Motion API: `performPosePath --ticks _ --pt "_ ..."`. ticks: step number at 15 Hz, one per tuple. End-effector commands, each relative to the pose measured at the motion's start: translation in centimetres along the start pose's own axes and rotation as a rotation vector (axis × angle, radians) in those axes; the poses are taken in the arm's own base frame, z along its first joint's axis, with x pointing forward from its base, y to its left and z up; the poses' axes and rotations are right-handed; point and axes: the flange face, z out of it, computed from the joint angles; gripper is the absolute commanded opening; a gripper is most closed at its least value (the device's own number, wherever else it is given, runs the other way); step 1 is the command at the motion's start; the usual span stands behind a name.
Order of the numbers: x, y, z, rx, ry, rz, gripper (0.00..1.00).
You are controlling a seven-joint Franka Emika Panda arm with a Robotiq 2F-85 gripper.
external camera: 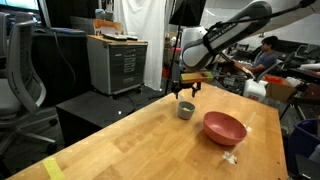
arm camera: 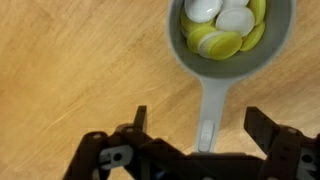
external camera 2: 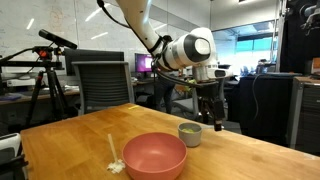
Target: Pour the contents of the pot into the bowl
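Note:
I will next grab the pot by its flat grey handle (arm camera: 210,105) with my gripper, which leaves the pot's rim free. Then I can pour the contents into the bowl.
The small grey-blue pot (external camera: 186,110) stands on the wooden table (external camera: 130,145) beside the salmon-red bowl (external camera: 225,127); both also show in an exterior view, pot (external camera 2: 190,133) and bowl (external camera 2: 154,155). In the wrist view the pot (arm camera: 235,35) holds yellow and white round pieces (arm camera: 222,28), and its flat grey handle (arm camera: 210,105) runs down between my fingers. My gripper (arm camera: 203,128) is open, its fingers on either side of the handle and apart from it. In both exterior views my gripper (external camera: 187,88) (external camera 2: 208,112) hovers over the end of the pot's handle.
A whitish crumpled scrap (external camera: 230,157) lies on the table by the bowl, also seen in an exterior view (external camera 2: 115,165). A grey cabinet (external camera: 115,62) stands behind the table. An office chair (external camera 2: 100,85) stands at the table's far side.

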Motion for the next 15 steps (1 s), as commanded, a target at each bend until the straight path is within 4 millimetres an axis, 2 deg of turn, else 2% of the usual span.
performPosePath --ticks 1,2,3,4,5,12,13,14,15 --pt "1.12 -0.91 0.20 0.008 0.027 0.020 1.00" --pt "1.23 -1.02 0.33 0.008 0.028 0.022 0.94" --pt "1.32 -1.13 0.43 0.007 0.028 0.023 0.77" --pt "1.42 -1.24 0.49 0.008 0.029 0.025 0.70" --pt "1.50 -1.35 0.51 0.008 0.031 0.025 0.68" --pt "1.83 -1.90 0.22 0.015 0.040 0.020 0.15" --pt "1.88 -1.90 0.17 0.016 0.041 0.020 0.09" --pt "1.92 -1.87 0.15 0.016 0.041 0.020 0.08" --pt "1.96 -1.82 0.12 0.017 0.040 0.022 0.12"
